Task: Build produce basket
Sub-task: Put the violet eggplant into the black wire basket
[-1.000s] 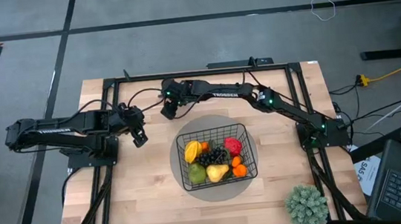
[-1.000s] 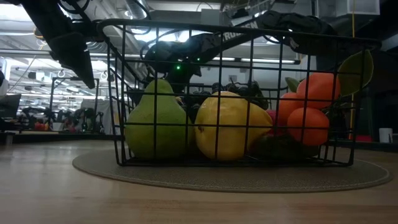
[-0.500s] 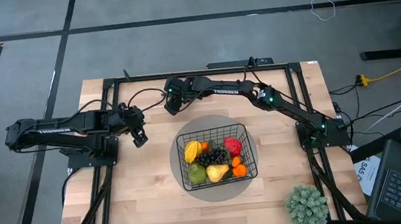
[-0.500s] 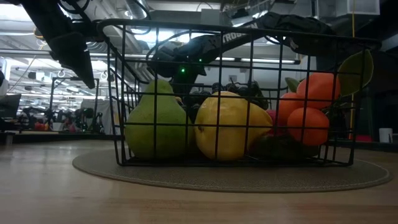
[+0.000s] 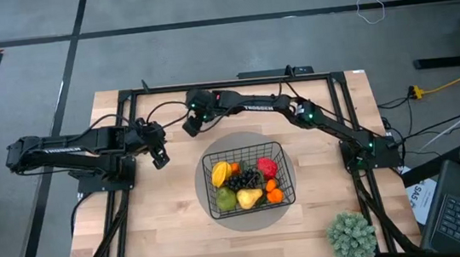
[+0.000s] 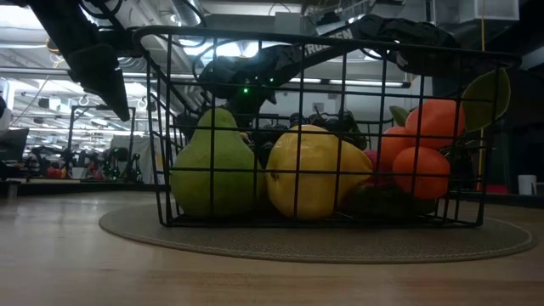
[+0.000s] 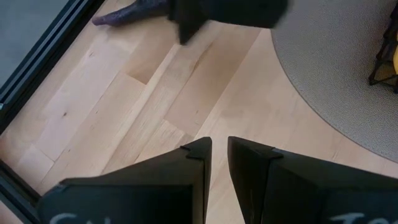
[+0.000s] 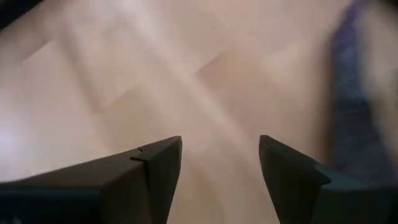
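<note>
I should next grab the eggplant with my right gripper by its wide rounded end, to add it to the produce in the black wire basket.
The black wire basket stands on the grey round mat mid-table, filled with produce: a green pear, a yellow fruit, tangerines, dark grapes and a red pepper. A purple eggplant lies on the bare wood beyond the mat's far left. My right gripper hangs open just beside the eggplant, over bare wood and touching nothing. My left gripper waits left of the mat, its fingertips a narrow gap apart with nothing between them.
A bushy pale-green plant stands at the table's near right corner. Black frame rails run along the table's left, right and far sides. Bare wood lies between the mat and the left rail.
My right gripper has swung slightly toward the table's far right and then back toward the left, rolling at the wrist. Its fingers stay apart. The basket and its produce have not moved.
</note>
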Controlling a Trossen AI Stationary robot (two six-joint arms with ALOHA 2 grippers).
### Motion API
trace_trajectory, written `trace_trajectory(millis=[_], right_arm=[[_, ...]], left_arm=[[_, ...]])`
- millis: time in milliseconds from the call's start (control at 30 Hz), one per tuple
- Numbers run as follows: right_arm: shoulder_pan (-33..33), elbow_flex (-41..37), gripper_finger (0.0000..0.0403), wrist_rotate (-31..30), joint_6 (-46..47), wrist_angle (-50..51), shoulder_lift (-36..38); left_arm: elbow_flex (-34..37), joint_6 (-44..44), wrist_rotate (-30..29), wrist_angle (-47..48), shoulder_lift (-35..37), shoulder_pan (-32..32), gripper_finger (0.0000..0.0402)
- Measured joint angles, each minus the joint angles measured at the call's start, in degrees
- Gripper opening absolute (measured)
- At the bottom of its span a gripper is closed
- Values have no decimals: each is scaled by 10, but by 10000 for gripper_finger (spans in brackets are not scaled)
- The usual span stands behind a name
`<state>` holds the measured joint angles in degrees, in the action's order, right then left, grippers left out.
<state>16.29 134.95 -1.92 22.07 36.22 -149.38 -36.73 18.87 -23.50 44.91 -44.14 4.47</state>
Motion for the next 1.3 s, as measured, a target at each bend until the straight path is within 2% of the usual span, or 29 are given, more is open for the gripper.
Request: trace_trajectory(millis=[133, 367, 533, 700, 967, 1300], right_arm=[[0, 1, 202, -111, 2, 5, 2], [3, 0, 202, -183, 35, 64, 3], [6, 0, 202, -179, 62, 88, 4], [10, 0, 202, -112, 72, 110, 4], [8, 0, 202, -59, 45, 109, 4], [7, -3, 202, -74, 47, 109, 4]], left_arm=[[0, 0, 0, 0, 0, 0, 41], [0, 0, 0, 0, 0, 0, 41], [0, -1, 0, 0, 0, 0, 41], [0, -1, 0, 0, 0, 0, 41], [0, -1, 0, 0, 0, 0, 41], [0, -1, 0, 0, 0, 0, 41]])
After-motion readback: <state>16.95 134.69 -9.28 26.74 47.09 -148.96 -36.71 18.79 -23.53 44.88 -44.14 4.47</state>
